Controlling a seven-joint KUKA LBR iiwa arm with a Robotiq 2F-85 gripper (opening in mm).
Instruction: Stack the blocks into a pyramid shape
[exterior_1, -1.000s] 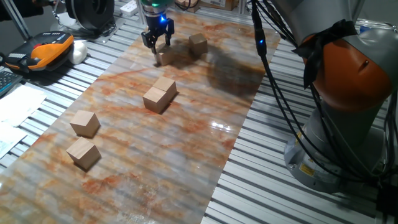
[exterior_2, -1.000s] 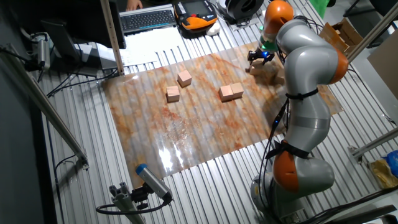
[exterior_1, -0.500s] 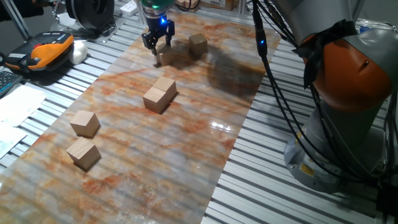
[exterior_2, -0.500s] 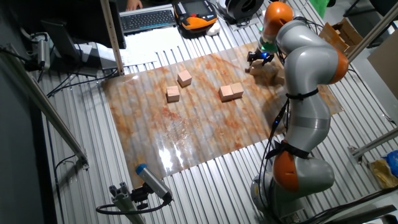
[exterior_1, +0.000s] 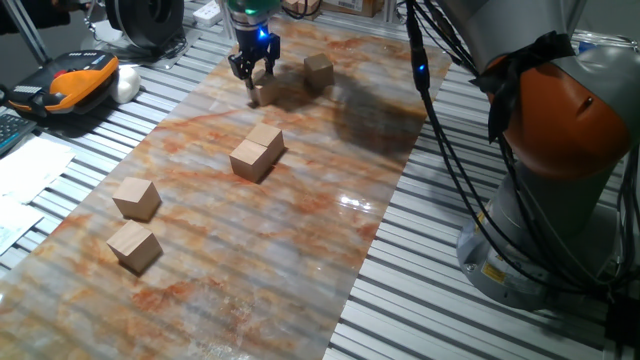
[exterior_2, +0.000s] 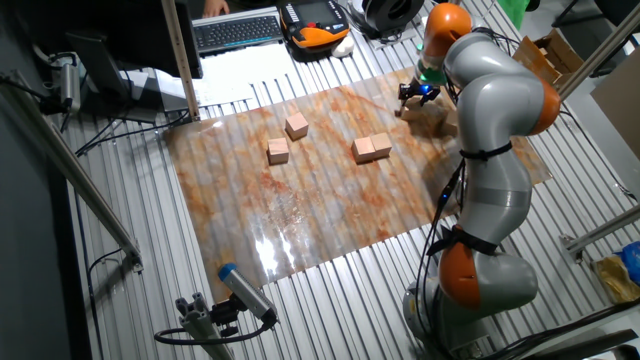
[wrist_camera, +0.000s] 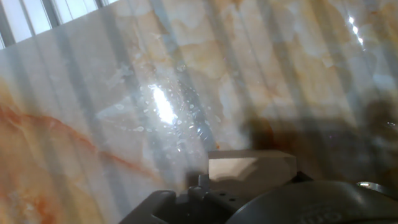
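I need to set the third tan wooden block down against the end of the two touching blocks next, to build the pyramid's base row (exterior_1: 257, 150).
Six tan wooden blocks lie on the marbled mat (exterior_1: 300, 200). Two blocks (exterior_1: 257, 153) stand touching in the middle, also seen as a pair (exterior_2: 371, 148) in the other fixed view. Two single blocks (exterior_1: 136, 197) (exterior_1: 134, 246) lie near the front left. One block (exterior_1: 318, 70) sits at the far end. My gripper (exterior_1: 253, 78) is closed on the sixth block (exterior_1: 267, 92), fingers gripping its top. In the hand view that block (wrist_camera: 252, 167) shows low in the frame, resting on the mat. No pyramid shape stands anywhere.
The robot's base (exterior_1: 560, 200) and dangling cables (exterior_1: 440, 150) fill the right side. An orange device (exterior_1: 75, 80) and papers (exterior_1: 30, 165) lie off the mat's left edge. A keyboard (exterior_2: 238, 30) sits beyond the mat.
The gripper has crept down a little onto the far block. None of the blocks has moved.
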